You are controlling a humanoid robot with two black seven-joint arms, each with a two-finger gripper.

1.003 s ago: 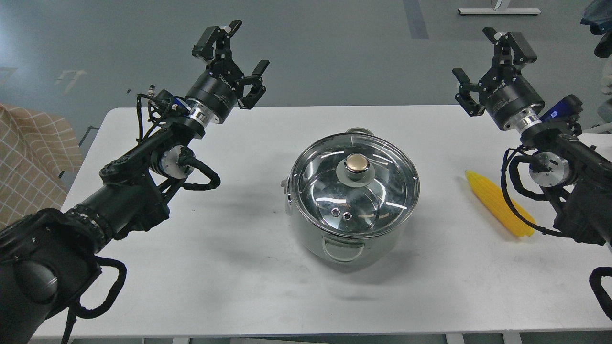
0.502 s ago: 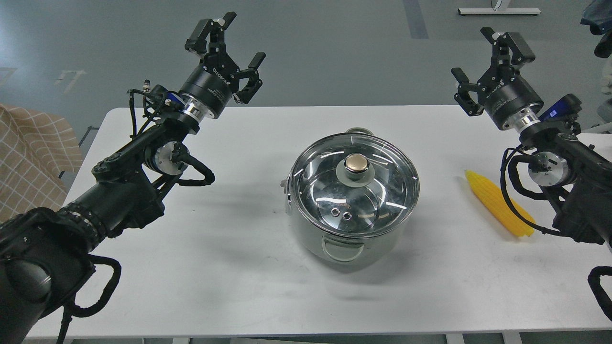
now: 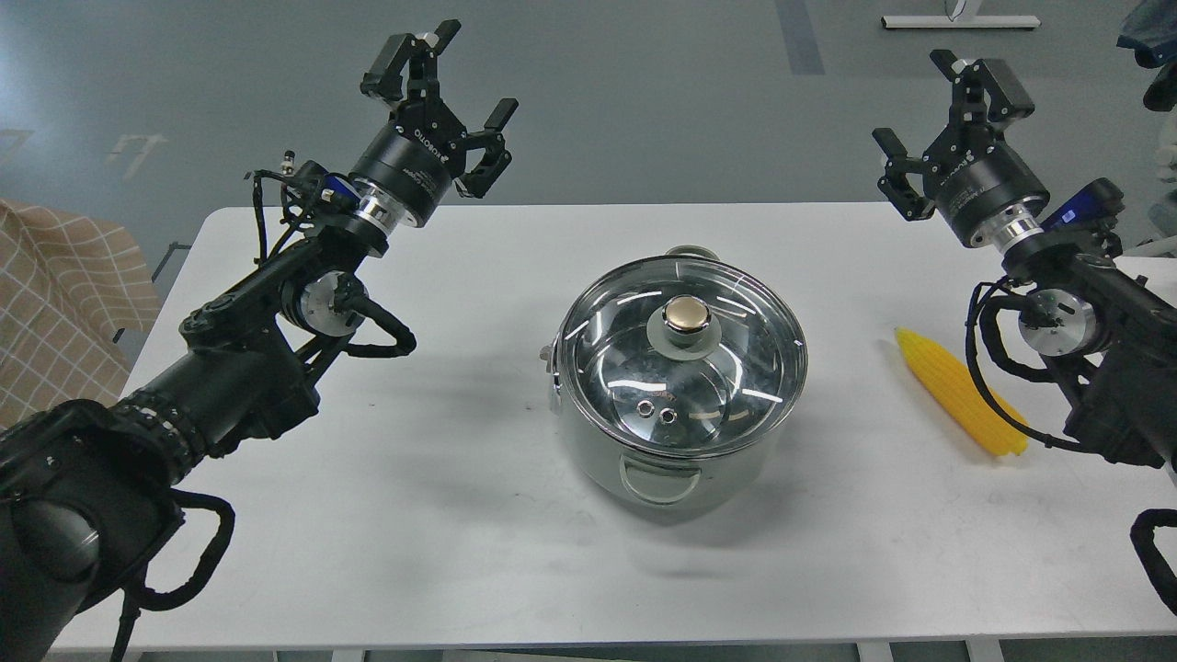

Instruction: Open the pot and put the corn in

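My left gripper needs to grab the lid by its narrow brass knob (image 3: 686,315) next, because the glass spreads wide across the whole pot (image 3: 602,460).
The steel pot (image 3: 602,460) stands at the middle of the white table (image 3: 441,515), with pale loop handles front and back. A glass lid (image 3: 736,368) with a brass-coloured knob (image 3: 685,314) sits on it, closing it. The yellow corn (image 3: 956,391) lies on the table to the pot's right, partly behind my right arm's cable. My left gripper (image 3: 457,72) is open and empty, raised above the table's far left edge. My right gripper (image 3: 942,106) is open and empty, raised above the far right, beyond the corn.
A checked cloth (image 3: 55,303) lies off the table at the left. The grey floor lies beyond the table's far edge. My right forearm (image 3: 1094,368) stands close beside the corn.
My left gripper moved up a little. My right gripper has not moved. Pot, lid and corn have not moved.
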